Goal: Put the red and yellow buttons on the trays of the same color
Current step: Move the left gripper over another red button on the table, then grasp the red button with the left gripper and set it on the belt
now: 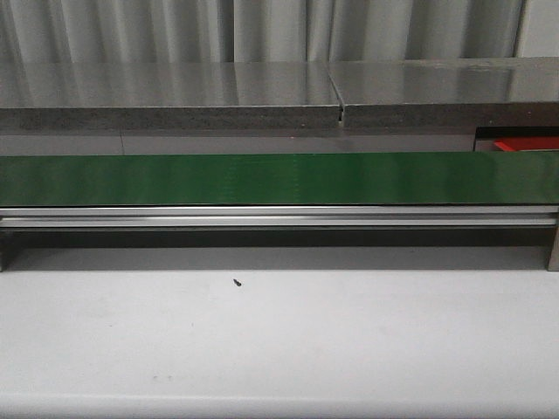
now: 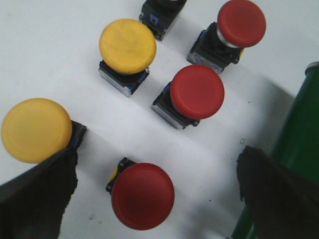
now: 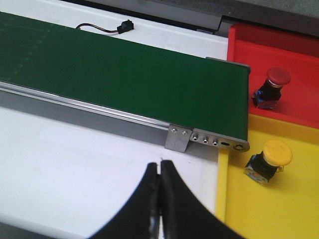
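Observation:
My left gripper must come down before closing on the nearest red cap (image 2: 143,196); its fingers are above it in the left wrist view.
In the left wrist view, three red buttons (image 2: 142,195) (image 2: 197,91) (image 2: 241,23) and two yellow buttons (image 2: 127,46) (image 2: 36,130) stand on the white table. My left gripper (image 2: 157,191) is open, its fingers on either side of the nearest red button without touching it. In the right wrist view, one red button (image 3: 271,85) stands on the red tray (image 3: 294,45) and one yellow button (image 3: 269,159) on the yellow tray (image 3: 279,209). My right gripper (image 3: 160,167) is shut and empty over the white table near the belt's end. Neither gripper shows in the front view.
A green conveyor belt (image 1: 279,178) runs across the table; its end (image 3: 219,114) meets the two trays. The belt's edge (image 2: 299,134) lies close beside my left gripper. A small black connector with a cable (image 3: 122,25) lies beyond the belt. A part of a dark button base (image 2: 159,12) stands behind the buttons.

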### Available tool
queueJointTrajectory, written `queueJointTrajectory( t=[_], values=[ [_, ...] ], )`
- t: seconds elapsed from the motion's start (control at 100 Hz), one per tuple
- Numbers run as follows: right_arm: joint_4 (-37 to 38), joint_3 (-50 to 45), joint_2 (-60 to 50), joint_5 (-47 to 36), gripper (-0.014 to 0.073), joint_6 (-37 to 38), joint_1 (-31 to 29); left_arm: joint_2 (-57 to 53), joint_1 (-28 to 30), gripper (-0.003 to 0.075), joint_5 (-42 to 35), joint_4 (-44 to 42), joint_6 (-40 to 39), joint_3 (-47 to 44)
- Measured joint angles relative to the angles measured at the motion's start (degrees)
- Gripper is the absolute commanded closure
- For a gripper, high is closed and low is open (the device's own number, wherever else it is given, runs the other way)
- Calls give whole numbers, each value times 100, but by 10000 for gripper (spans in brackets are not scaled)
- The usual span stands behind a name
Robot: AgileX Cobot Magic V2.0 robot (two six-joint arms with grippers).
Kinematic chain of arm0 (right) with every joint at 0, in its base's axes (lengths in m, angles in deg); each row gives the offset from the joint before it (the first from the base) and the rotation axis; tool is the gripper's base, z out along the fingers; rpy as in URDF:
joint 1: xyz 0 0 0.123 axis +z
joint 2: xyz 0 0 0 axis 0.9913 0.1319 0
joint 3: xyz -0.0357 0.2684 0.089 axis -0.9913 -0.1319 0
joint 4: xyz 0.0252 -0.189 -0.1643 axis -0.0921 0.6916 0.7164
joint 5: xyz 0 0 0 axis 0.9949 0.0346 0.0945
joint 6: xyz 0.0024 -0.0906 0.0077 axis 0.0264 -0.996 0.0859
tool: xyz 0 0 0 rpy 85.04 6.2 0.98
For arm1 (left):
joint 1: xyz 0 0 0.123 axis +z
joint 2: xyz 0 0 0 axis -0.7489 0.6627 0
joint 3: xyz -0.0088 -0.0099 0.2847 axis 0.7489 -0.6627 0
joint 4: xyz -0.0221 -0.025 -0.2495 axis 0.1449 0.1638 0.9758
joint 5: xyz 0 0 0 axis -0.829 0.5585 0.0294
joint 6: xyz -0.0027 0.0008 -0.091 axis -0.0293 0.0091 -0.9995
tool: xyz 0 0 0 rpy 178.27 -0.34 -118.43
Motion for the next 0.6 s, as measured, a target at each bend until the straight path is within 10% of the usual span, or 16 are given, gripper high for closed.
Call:
queueJointTrajectory(
  t=[0.6],
  values=[
    [0,0,0,1,660,0,0,646,0,190,66,-10,0,73]
  ],
)
